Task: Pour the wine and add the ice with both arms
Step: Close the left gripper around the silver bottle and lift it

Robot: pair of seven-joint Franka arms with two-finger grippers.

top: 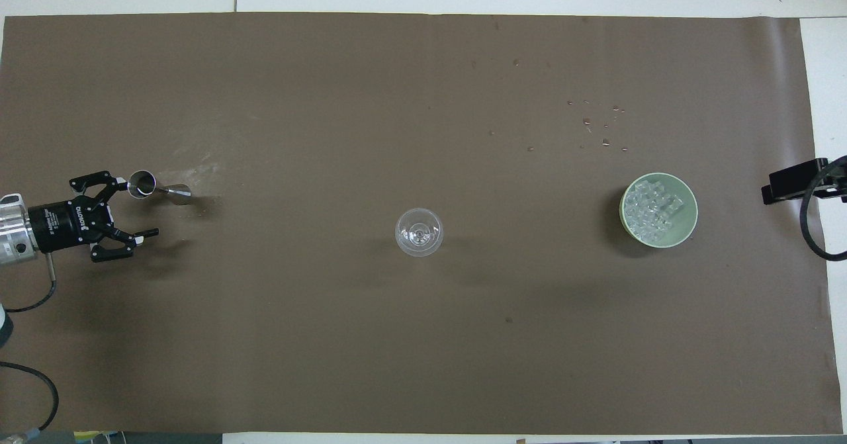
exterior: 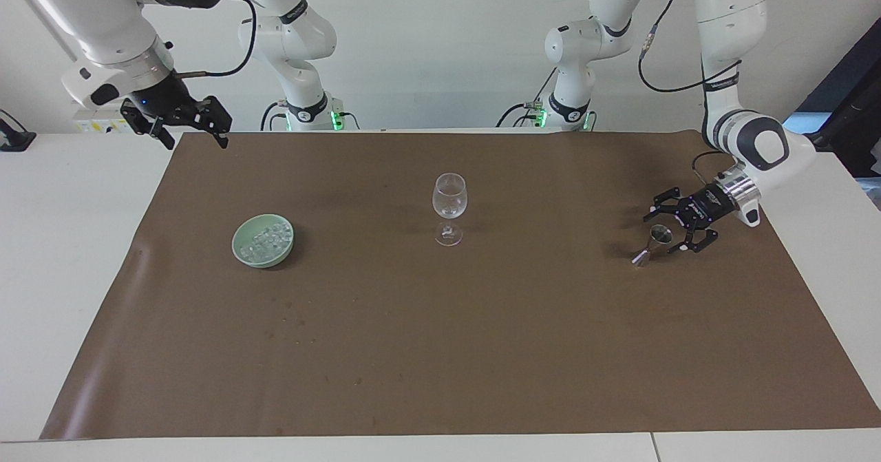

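Observation:
The jigger's middle is still beyond both fingers of my left gripper. It moves toward the jigger's narrow middle [top: 162, 189] next, before closing on the jigger.
An empty wine glass [exterior: 449, 204] stands mid-mat; it also shows in the overhead view [top: 419, 231]. A green bowl [exterior: 238, 252] holds the ice [exterior: 268, 237] toward the right arm's end; the overhead view shows the bowl [top: 689, 228] and ice [top: 651, 210] too. A small metal jigger [exterior: 650, 245] stands upright toward the left arm's end, also seen in the overhead view [top: 141, 184]. My left gripper [exterior: 662, 232] is open and low, close by the jigger's cup; I cannot tell if it touches. In the overhead view [top: 140, 207] its far finger reaches the cup. My right gripper [exterior: 196, 140] is open and waits, raised over the middle of the mat's edge at its end.
A brown mat [exterior: 440, 352] covers most of the white table [exterior: 69, 242]. Small water drops [top: 599, 126] lie on the mat farther from the robots than the bowl. Only a black part of the right gripper [top: 794, 180] shows in the overhead view.

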